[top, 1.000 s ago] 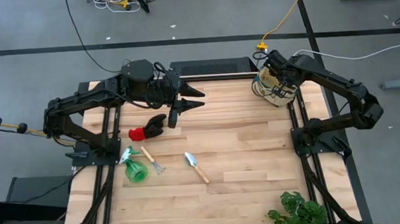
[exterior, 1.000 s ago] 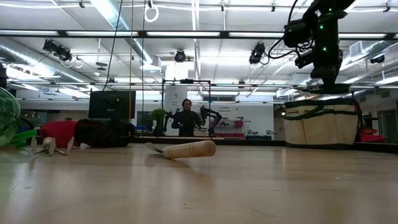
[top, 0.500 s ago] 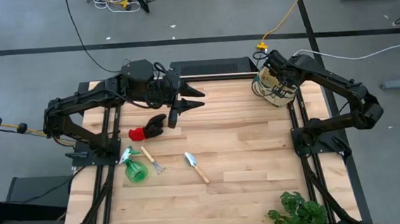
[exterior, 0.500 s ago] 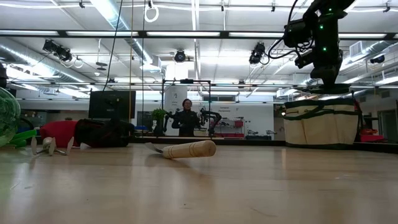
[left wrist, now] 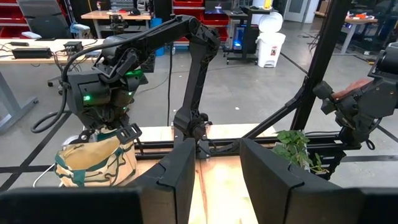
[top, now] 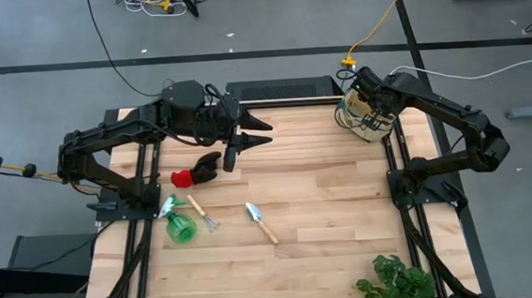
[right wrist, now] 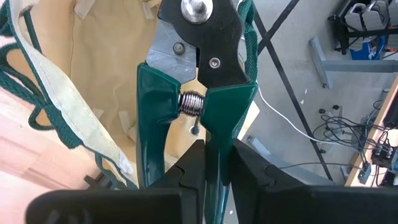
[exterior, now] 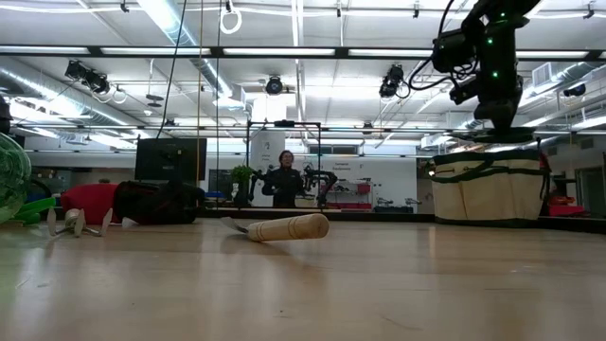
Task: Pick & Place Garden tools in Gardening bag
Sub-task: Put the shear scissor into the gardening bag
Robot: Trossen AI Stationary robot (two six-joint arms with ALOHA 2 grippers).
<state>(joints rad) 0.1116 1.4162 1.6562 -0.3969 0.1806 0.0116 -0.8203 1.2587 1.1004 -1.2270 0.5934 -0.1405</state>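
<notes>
I need to let go of the pruning shears with my right gripper, because they hang inside the bag's rim over the bag's open interior (right wrist: 106,56) and would drop inside.
The beige gardening bag (top: 362,122) with its green rim stands at the table's far right corner, also visible in the low view (exterior: 488,189). My right gripper (right wrist: 216,163) hangs over its mouth, shut on green-handled pruning shears (right wrist: 198,37). My left gripper (left wrist: 219,180) stands open and bare, high above the table's far middle (top: 263,132). On the wood lie a red-and-black glove (top: 195,171), a green spray bottle (top: 178,223), a mini rake (top: 203,213) and a trowel (top: 261,222). My right gripper pinches one green handle (right wrist: 217,134) of the shears between its two fingers, while the other handle (right wrist: 151,124) runs outside one finger. The fingers slant downward and lie across the shears. The shears are lifted clear, their black head pointing across above the bag's open mouth.
A leafy plant (top: 397,281) sits at the near right corner. Bare wood lies between the tools and the bag. In the low view the trowel's handle (exterior: 284,227) lies mid-table. A person stands in the room far behind.
</notes>
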